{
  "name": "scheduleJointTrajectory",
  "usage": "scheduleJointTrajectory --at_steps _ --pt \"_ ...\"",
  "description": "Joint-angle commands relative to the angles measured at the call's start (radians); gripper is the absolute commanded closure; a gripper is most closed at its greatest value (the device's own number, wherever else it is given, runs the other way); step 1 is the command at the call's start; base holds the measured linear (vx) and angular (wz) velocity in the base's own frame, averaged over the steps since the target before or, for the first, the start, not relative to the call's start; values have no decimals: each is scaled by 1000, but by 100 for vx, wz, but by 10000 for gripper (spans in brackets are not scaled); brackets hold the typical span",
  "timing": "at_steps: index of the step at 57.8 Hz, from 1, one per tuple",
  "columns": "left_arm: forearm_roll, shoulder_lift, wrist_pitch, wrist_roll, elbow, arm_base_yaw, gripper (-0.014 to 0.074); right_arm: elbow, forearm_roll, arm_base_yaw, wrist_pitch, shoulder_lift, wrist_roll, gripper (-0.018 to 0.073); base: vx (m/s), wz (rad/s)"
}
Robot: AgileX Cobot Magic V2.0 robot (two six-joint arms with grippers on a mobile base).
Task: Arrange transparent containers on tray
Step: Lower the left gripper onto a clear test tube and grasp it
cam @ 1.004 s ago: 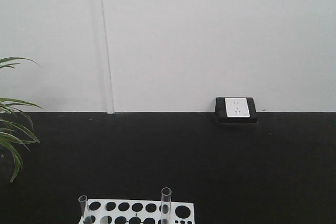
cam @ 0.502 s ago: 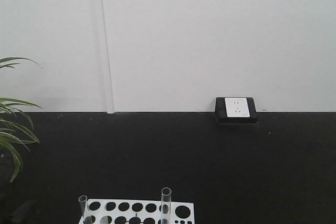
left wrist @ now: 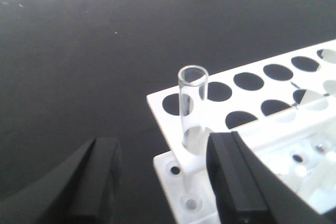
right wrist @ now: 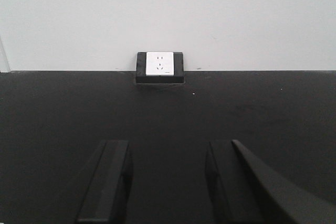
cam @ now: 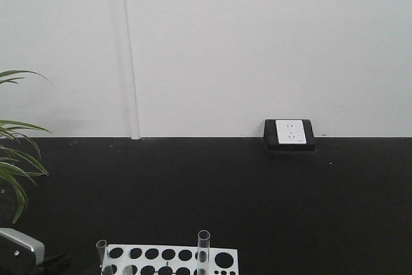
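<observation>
My left gripper needs to reach the clear test tube (cam: 103, 259) and grab its body below the open rim (cam: 102, 245). It will then arrange the tube on the tray.
Two clear test tubes stand upright in the white rack (cam: 174, 259) at the bottom of the front view: a short-showing one at its left corner (cam: 101, 253) and a taller one (cam: 203, 249) further right. In the left wrist view the corner tube (left wrist: 191, 106) rises from the rack (left wrist: 262, 103), just ahead of my left gripper (left wrist: 165, 153), which is open with one finger on each side and not touching it. My right gripper (right wrist: 168, 156) is open over bare black table, holding nothing. The yellow tray is out of view.
A black-framed wall socket (cam: 290, 134) sits at the back where the black table meets the white wall. Plant leaves (cam: 16, 165) hang in at the left edge. A grey part of my left arm (cam: 19, 252) shows at the bottom left.
My left arm has come into the front view at the bottom left, moving down toward the rack's left corner. The tubes and rack have not moved.
</observation>
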Motion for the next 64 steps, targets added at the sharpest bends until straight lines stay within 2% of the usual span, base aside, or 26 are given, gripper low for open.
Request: scheduleJointTrajectory --at_steps 1,14,24,30,55,64 --pt "-6 17 -168 -23 -27 -6 107 -36 -13 0 -84 7 -3 145 0 0" --pt "61 118 -361 -48 -27 -6 107 -36 -13 0 -84 7 -3 145 0 0" --pt "33 168 -445 -45 -36 -6 107 -36 -13 0 -81 7 -3 144 0 0" --pt "10 187 -443 -45 -53 -6 107 -36 -13 0 -80 7 -3 144 0 0" --pt "11 232 -411 -45 -101 -6 108 -36 -13 0 -77 7 -3 144 0 0" --pt "11 232 -408 -45 -101 -6 140 -36 -13 0 -77 7 -3 144 0 0"
